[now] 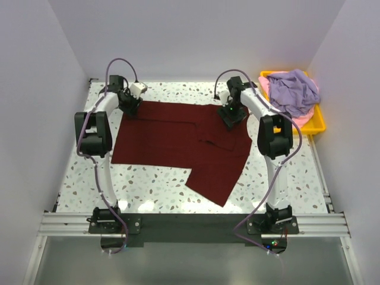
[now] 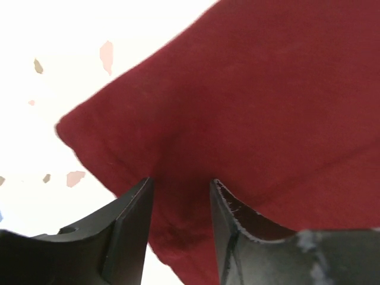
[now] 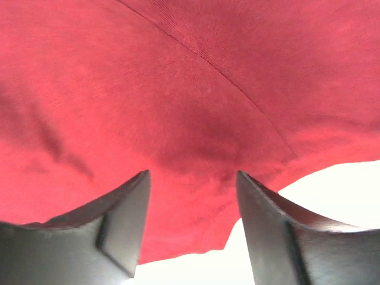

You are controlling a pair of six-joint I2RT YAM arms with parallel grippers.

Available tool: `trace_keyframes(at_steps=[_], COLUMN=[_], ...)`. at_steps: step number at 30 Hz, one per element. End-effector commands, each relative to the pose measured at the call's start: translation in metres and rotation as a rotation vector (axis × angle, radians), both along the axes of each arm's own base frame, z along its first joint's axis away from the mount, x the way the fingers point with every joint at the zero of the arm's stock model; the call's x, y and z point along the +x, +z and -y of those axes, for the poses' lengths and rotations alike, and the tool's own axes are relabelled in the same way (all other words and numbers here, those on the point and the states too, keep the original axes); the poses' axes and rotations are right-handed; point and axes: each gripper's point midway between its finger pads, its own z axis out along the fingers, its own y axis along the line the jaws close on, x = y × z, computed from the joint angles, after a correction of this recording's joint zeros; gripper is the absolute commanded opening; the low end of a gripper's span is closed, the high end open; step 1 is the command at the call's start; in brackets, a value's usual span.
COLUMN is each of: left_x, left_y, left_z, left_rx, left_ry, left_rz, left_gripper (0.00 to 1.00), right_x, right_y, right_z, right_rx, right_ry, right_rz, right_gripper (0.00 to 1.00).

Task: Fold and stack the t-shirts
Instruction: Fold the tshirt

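I will next grab the dark maroon t-shirt (image 1: 178, 139) with my right gripper by its outer side edge near its trailing part, to fold it toward its far edge.
The dark maroon t-shirt (image 1: 178, 139) lies spread on the speckled table, one part trailing toward the near right. My left gripper (image 1: 128, 104) is at its far left corner, jaws open over the cloth edge (image 2: 178, 196). My right gripper (image 1: 233, 117) is at the shirt's far right part, jaws open over the cloth (image 3: 190, 178) near its edge. The lavender t-shirt (image 1: 294, 90) lies bunched in the yellow tray, with the pale pink t-shirt (image 1: 304, 119) showing under it.
The yellow tray (image 1: 319, 122) stands at the far right corner of the table. White walls close in the table on left, back and right. The arm bases sit on a rail at the near edge.
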Motion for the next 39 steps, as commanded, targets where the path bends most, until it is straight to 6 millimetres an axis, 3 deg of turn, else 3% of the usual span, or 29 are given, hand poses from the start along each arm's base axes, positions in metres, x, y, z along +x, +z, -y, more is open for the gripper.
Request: trace_keyframes(at_steps=[1,2,3,4,5,6,8,9,10,12,13,14,17,21,27,30,39], left_x=[-0.01,-0.021,-0.029,-0.045,-0.061,-0.073,-0.113,-0.125,-0.146,-0.183,-0.199,-0.209,-0.242,-0.264,-0.277,-0.276,-0.263], left_y=[0.072,0.082,0.112,0.118,0.121,0.141,0.146,0.146,0.14,0.13,0.119,0.119,0.103,0.087,0.071,0.065,0.053], left_z=[0.02,0.026,0.022,0.023,0.028,0.021,0.025,0.019,0.02,0.021,0.022,0.02,0.019,0.016,0.012,0.009,0.0], left_rx=[-0.121,-0.15,-0.145,-0.162,-0.204,-0.195,-0.252,-0.244,-0.262,-0.25,-0.255,-0.237,-0.24,-0.2,-0.153,-0.13,-0.082], left_ry=[-0.069,-0.1,-0.134,-0.159,-0.198,-0.232,-0.287,-0.325,-0.346,-0.427,-0.445,-0.483,-0.506,-0.524,-0.527,-0.508,-0.483], left_rz=[0.08,0.081,0.136,0.111,0.096,0.132,0.081,0.084,0.031,-0.027,-0.068,-0.059,-0.117,-0.131,-0.129,-0.121,-0.08], left_gripper=[0.5,0.53,0.55,0.56,0.59,0.61,0.63,0.63,0.63,0.63,0.63,0.63,0.63,0.62,0.61,0.6,0.6], right_x=[0.0,-0.009,-0.023,-0.038,-0.051,-0.07,-0.097,-0.116,-0.126,-0.15,-0.156,-0.174,-0.197,-0.225,-0.239,-0.248,-0.247], right_y=[0.08,0.09,0.095,0.114,0.12,0.113,0.127,0.114,0.125,0.111,0.113,0.1,0.084,0.048,0.029,0.019,-0.009], right_z=[-0.012,-0.015,-0.019,-0.019,-0.021,-0.02,-0.019,-0.016,-0.015,-0.016,-0.014,-0.018,-0.031,-0.038,-0.037,-0.035,-0.029], right_rx=[0.106,0.131,0.17,0.187,0.208,0.214,0.225,0.221,0.222,0.194,0.161,0.141,0.096,0.05,0.024,0.009,-0.048], right_ry=[0.086,0.112,0.133,0.184,0.217,0.242,0.33,0.349,0.389,0.446,0.472,0.517,0.607,0.657,0.69,0.71,0.746], right_rz=[0.113,0.113,0.093,0.108,0.097,0.05,0.053,0.001,0.035,0.004,0.029,-0.007,-0.01,-0.062,-0.102,-0.114,-0.083], right_gripper=[0.65,0.68,0.7,0.71,0.71,0.71,0.7,0.7,0.69,0.67,0.67,0.65,0.61,0.55,0.5,0.49,0.49])
